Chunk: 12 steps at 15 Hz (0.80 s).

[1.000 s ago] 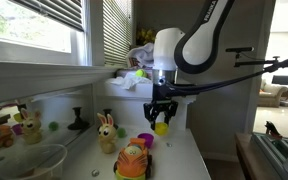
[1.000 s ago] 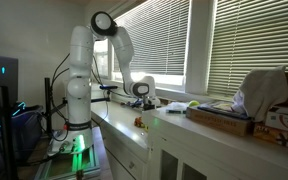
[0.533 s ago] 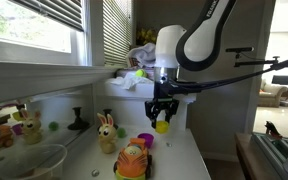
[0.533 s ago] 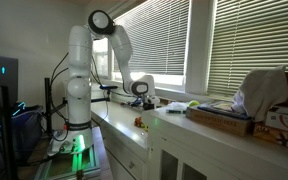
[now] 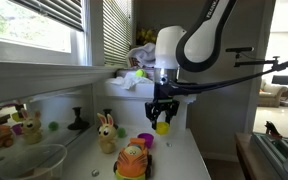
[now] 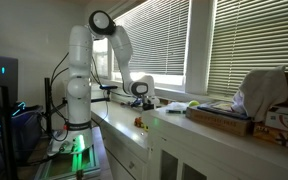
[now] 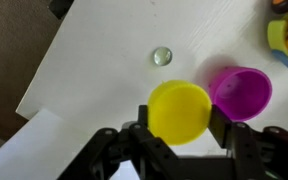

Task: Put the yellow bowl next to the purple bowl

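My gripper should move the yellow bowl about 7 cm to the left and lower it about 3 cm first, since it hangs above the counter and opening now would drop it close beside the purple bowl's edge.
In the wrist view my gripper (image 7: 180, 120) is shut on the yellow bowl (image 7: 179, 110), one finger on each side of it. It holds the bowl above the white counter. The purple bowl (image 7: 241, 92) sits on the counter just to the right of the yellow bowl in that view, their edges close together. In an exterior view the gripper (image 5: 162, 117) hangs above the counter with the yellow bowl (image 5: 161, 126) at its fingertips, and the purple bowl (image 5: 145, 139) shows below it. In the more distant exterior view the gripper (image 6: 141, 98) is small and the bowls cannot be made out.
A small clear round object (image 7: 162, 56) lies on the counter. An orange-and-green round toy (image 5: 132, 160), a rabbit figure (image 5: 106, 133), a yellow-green ball (image 5: 141, 73) and a clear container (image 5: 29, 162) are on or around the counter. The counter edge (image 7: 44, 85) runs along the left.
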Available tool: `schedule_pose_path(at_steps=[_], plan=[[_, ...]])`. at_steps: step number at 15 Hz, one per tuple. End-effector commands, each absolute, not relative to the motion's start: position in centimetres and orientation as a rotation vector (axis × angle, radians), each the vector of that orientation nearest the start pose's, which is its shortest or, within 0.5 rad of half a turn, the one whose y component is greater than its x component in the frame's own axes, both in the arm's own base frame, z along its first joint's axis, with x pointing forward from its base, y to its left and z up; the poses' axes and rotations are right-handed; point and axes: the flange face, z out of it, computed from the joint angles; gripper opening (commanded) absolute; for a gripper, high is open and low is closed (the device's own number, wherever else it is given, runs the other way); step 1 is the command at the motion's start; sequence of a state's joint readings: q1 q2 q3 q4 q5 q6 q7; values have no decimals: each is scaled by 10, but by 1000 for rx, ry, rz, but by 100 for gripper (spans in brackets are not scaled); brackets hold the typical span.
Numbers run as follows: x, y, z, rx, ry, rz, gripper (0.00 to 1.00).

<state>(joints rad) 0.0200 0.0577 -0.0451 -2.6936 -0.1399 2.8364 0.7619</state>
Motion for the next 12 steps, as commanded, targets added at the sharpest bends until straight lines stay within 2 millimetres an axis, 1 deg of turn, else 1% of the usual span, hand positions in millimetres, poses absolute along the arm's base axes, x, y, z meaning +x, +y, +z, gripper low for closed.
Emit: schedule_pose_path(at_steps=[1, 6, 11, 12], plan=[[413, 8, 217, -2987, 1008, -134, 36], [403, 27, 210, -3011, 941, -76, 36], [386, 48, 199, -3020, 856, -37, 36], [392, 53, 197, -3017, 838, -34, 36]])
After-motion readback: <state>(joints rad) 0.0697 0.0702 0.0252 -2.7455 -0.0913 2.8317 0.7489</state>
